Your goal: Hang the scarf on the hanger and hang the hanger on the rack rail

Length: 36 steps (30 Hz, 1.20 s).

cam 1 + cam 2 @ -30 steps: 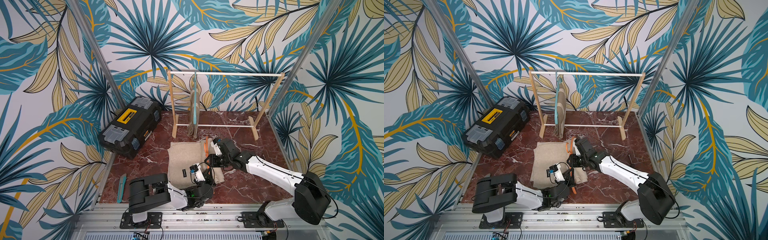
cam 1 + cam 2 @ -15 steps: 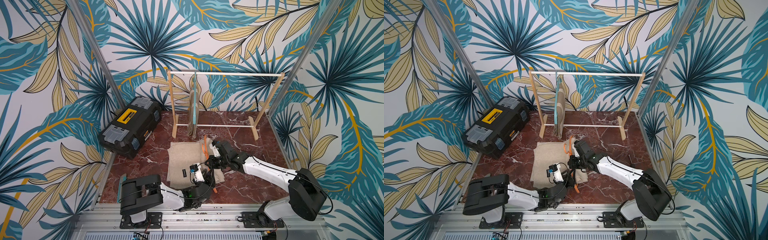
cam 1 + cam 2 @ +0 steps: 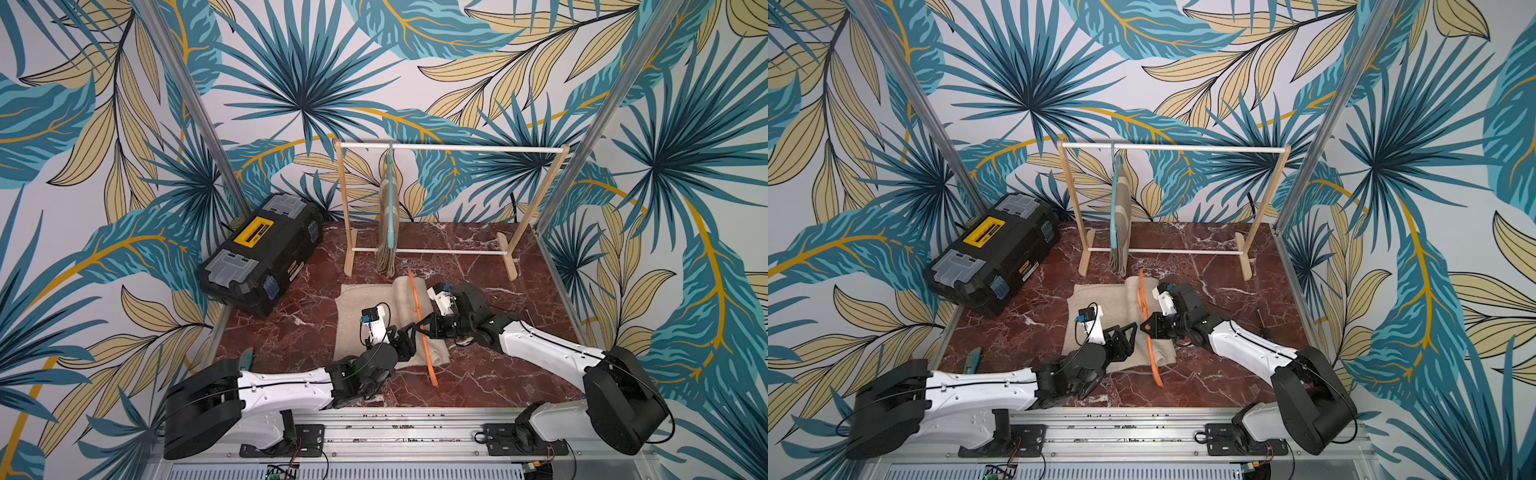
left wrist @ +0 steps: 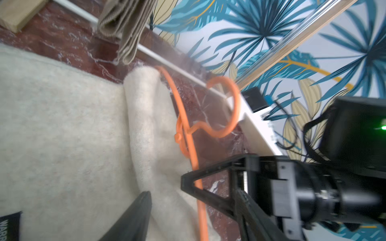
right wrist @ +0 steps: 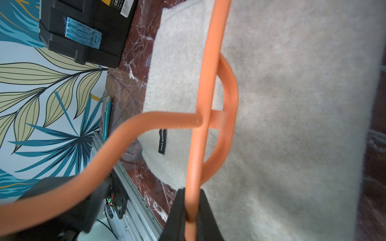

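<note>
I need to grab the scarf's raised fold (image 3: 404, 293) beside the orange hanger with my left gripper next, so I can pull it through the hanger to hang it.
A beige scarf (image 3: 370, 307) (image 3: 1100, 299) lies folded flat on the marble table. An orange hanger (image 3: 420, 332) (image 3: 1149, 345) runs along its right folded edge, its hook (image 4: 227, 108) pointing up. My right gripper (image 3: 422, 328) (image 3: 1148, 326) is shut on the hanger's bar, as the right wrist view shows (image 5: 191, 217), with the scarf (image 5: 282, 125) beneath. My left gripper (image 3: 405, 338) (image 3: 1125, 332) stands open just left of the hanger, over the scarf (image 4: 62, 135). Nothing sits between the left gripper's fingers (image 4: 133, 217).
A wooden rack (image 3: 449, 148) (image 3: 1175, 148) stands at the back, with another scarf on a teal hanger (image 3: 388, 224). A black toolbox (image 3: 262, 253) (image 3: 992, 257) sits at the back left. A teal cutter (image 3: 248, 357) (image 3: 973, 358) lies near the front left edge.
My left gripper has opened beside the hanger. My right gripper has closed on the hanger's bar. The scarf has stayed in place.
</note>
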### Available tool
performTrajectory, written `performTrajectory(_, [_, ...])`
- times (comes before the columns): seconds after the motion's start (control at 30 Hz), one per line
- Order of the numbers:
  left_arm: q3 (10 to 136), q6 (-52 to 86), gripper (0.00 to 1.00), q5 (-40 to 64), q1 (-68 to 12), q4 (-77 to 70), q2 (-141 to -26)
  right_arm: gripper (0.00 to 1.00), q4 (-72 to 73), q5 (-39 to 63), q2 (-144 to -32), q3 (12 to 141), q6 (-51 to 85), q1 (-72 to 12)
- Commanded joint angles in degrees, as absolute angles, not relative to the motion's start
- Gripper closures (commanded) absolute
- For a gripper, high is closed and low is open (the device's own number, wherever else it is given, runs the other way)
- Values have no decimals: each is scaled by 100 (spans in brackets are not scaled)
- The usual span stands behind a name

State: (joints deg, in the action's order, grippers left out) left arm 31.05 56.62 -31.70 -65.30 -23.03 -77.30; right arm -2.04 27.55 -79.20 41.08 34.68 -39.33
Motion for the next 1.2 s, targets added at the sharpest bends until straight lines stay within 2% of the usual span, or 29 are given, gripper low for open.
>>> performTrajectory(0.0, [3446,5805,32,-2177,-6296,-2280,-8322,100,153,3065,-7681,3941,3379,-3802])
performTrajectory(0.3, [3419,5905,32,-1760,-5768,-3144,-9167,100,105,3281,-7573,3990,3335,-3626])
performTrajectory(0.57, [3590,6096,41,-1575,-5531,-3935,-9723,100,209,3353,-7576,3883,3394,-3604])
performTrajectory(0.63, [3647,6179,47,-1474,-5509,-4196,-9913,100,242,3341,-7576,3867,3422,-3591])
performTrajectory(0.73, [3686,6363,60,-1308,-5485,-4524,-10167,100,273,3324,-7590,3854,3423,-3573])
performTrajectory(0.8, [3620,6458,75,-1262,-5478,-4767,-10240,100,266,3331,-7604,3865,3406,-3552])
performTrajectory(0.87, [3542,6538,94,-1226,-5449,-4860,-10228,100,261,3326,-7604,3867,3399,-3529])
performTrajectory(0.9, [3494,6567,98,-1191,-5423,-4889,-10216,100,283,3337,-7609,3855,3408,-3517])
performTrajectory(1.07, [3174,6627,100,-809,-5083,-5048,-10008,100,482,3560,-7658,3784,3475,-3489])
performTrajectory(1.17, [3009,6525,100,-98,-4667,-4425,-9473,100,807,3883,-7739,3648,3594,-3489])
